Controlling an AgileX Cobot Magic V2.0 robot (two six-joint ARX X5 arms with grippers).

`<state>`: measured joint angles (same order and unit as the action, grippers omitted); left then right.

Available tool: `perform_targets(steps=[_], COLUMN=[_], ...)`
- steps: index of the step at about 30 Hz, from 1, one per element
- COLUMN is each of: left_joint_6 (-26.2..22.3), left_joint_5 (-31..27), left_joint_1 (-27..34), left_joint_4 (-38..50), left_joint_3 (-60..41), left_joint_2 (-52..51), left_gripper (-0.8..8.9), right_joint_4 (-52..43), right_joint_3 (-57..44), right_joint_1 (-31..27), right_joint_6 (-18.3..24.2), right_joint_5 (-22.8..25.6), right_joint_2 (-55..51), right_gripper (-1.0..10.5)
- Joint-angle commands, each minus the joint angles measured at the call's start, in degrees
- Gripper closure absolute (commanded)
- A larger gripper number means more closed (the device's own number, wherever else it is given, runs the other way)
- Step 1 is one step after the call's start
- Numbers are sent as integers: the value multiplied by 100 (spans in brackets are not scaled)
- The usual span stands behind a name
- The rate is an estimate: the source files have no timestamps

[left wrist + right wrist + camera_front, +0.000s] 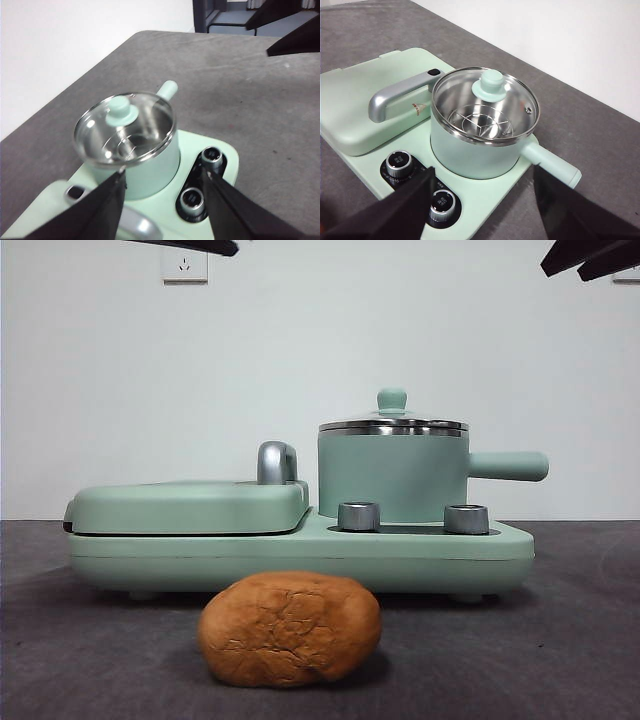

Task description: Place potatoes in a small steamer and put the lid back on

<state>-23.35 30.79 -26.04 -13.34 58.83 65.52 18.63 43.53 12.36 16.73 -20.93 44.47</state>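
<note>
My left gripper grabs the lid by its narrow mint-green knob [392,400] next, since the glass lid spans the whole pot [393,478], too wide for the gripper's fingers.
The orange-brown potato [289,628] lies on the dark table in front of the cooker. The mint-green steamer pot [393,478] stands on the cooker's right side, its handle pointing right. The glass lid [392,423] with the mint knob sits on it. The pot [131,150] and lid [122,125] show in the left wrist view, and the pot [482,150] and lid [487,107] in the right wrist view, with a wire rack inside. My left gripper [162,175] is open high up, left of the pot. My right gripper [482,172] is open too, up high to the right of it. Both show as dark tips at the front view's top.
The mint-green cooker base [300,545] has a flat griddle lid [190,505] with a chrome handle [276,462] on its left and two steel knobs [358,516] at the front. A wall socket [185,265] is on the white wall behind.
</note>
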Motion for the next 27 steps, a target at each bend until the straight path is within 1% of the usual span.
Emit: perform_targets(steps=[1, 2, 5, 8, 10, 11, 13, 19, 24, 27], left_joint_6=[15, 31, 179, 522, 782, 896, 1119, 1569, 1838, 1847], left_joint_5=[-90, -160, -603, -1097, -1290, -1333, -1346, -1346, -1346, -1346], left_joint_1=[-160, -208, -400, -605, -710, -743, -793, -925, -975, -979], left_joint_4=[271, 378, 863, 1467, 1880, 2037, 2256, 2247, 2194, 2192], left_joint_3=[151, 151, 151, 157, 166, 177, 256, 975, 1740, 2100], left_joint_2=[184, 236, 498, 870, 1176, 1305, 1602, 2518, 3279, 3687], left_gripper=[558, 558, 559, 552, 513, 496, 493, 497, 497, 498], right_joint_4=[-59, -59, -59, -59, -59, -57, -57, -55, -52, -55], right_joint_3=[98, 98, 98, 98, 98, 98, 98, 98, 98, 98], right_joint_1=[22, 22, 22, 22, 22, 22, 22, 22, 22, 22], right_joint_6=[48, 48, 48, 48, 48, 48, 48, 44, 44, 46], right_joint_5=[13, 13, 11, 11, 11, 11, 13, 15, 22, 42], right_joint_2=[44, 44, 44, 44, 42, 42, 42, 42, 42, 42], right_gripper=[634, 634, 634, 634, 634, 634, 634, 634, 634, 634])
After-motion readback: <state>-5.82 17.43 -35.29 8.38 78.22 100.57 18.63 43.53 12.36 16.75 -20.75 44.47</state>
